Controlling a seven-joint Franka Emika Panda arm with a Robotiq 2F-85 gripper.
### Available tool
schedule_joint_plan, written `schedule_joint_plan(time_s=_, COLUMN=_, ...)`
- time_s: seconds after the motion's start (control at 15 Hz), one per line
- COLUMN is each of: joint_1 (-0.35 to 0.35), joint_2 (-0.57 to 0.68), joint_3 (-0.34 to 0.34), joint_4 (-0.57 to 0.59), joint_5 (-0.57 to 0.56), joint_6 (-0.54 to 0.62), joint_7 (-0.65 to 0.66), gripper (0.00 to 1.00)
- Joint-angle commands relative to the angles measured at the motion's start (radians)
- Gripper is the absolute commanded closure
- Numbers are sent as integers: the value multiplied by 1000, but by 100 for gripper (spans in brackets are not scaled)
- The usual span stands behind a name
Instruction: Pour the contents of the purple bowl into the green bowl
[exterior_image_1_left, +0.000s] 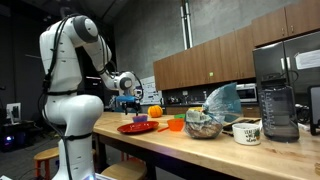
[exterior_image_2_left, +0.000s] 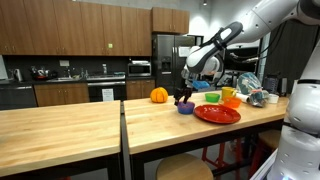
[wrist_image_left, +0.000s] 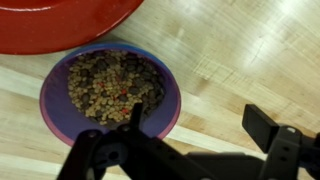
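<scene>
My gripper should next grip the purple bowl (wrist_image_left: 110, 92) by its rim on the bare-wood side, so the opposite rim stays free to pour.
The purple bowl (wrist_image_left: 110, 92) is filled with brown pellets and stands on the wooden counter next to the red plate (wrist_image_left: 60, 20). It also shows in both exterior views (exterior_image_2_left: 186, 107) (exterior_image_1_left: 141, 119). My gripper (wrist_image_left: 198, 122) is open and hangs low over the bowl's edge. One finger is over the rim and the other is over bare wood beside it. The gripper also shows in both exterior views (exterior_image_2_left: 183, 95) (exterior_image_1_left: 128, 99). The green bowl (exterior_image_2_left: 211, 98) stands behind the red plate (exterior_image_2_left: 217, 114) and also shows in an exterior view (exterior_image_1_left: 178, 118).
An orange pumpkin-like object (exterior_image_2_left: 159, 95) sits behind the purple bowl. A small orange bowl (exterior_image_2_left: 231, 101), a yellow cup (exterior_image_2_left: 227, 93), a plastic bag of bread (exterior_image_1_left: 204, 125), a mug (exterior_image_1_left: 247, 131) and a large water bottle (exterior_image_1_left: 277, 100) stand further along the counter.
</scene>
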Motion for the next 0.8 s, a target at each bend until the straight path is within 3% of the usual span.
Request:
schedule_joint_plan(time_s=0.0, joint_1=-11, joint_2=64, joint_3=4, joint_4=47, joint_5=-9, joint_6=-11, joint_7=-3, gripper=0)
schedule_joint_plan(time_s=0.07, joint_1=-12, joint_2=79, joint_3=5, joint_4=56, joint_5=-8, joint_6=-13, joint_7=-6, gripper=0)
schedule_joint_plan(time_s=0.13, joint_1=-14, joint_2=90, joint_3=7, joint_4=61, joint_5=-12, joint_6=-12, joint_7=-3, gripper=9)
schedule_joint_plan(time_s=0.2, joint_1=-15, joint_2=100, joint_3=8, joint_4=68, joint_5=-14, joint_6=-12, joint_7=-5, gripper=27)
schedule_joint_plan(time_s=0.33, joint_1=-19, joint_2=114, joint_3=11, joint_4=82, joint_5=-20, joint_6=-19, joint_7=-5, gripper=39)
schedule_joint_plan(time_s=0.73, joint_1=-28, joint_2=131, joint_3=13, joint_4=102, joint_5=-53, joint_6=-34, joint_7=6, gripper=88)
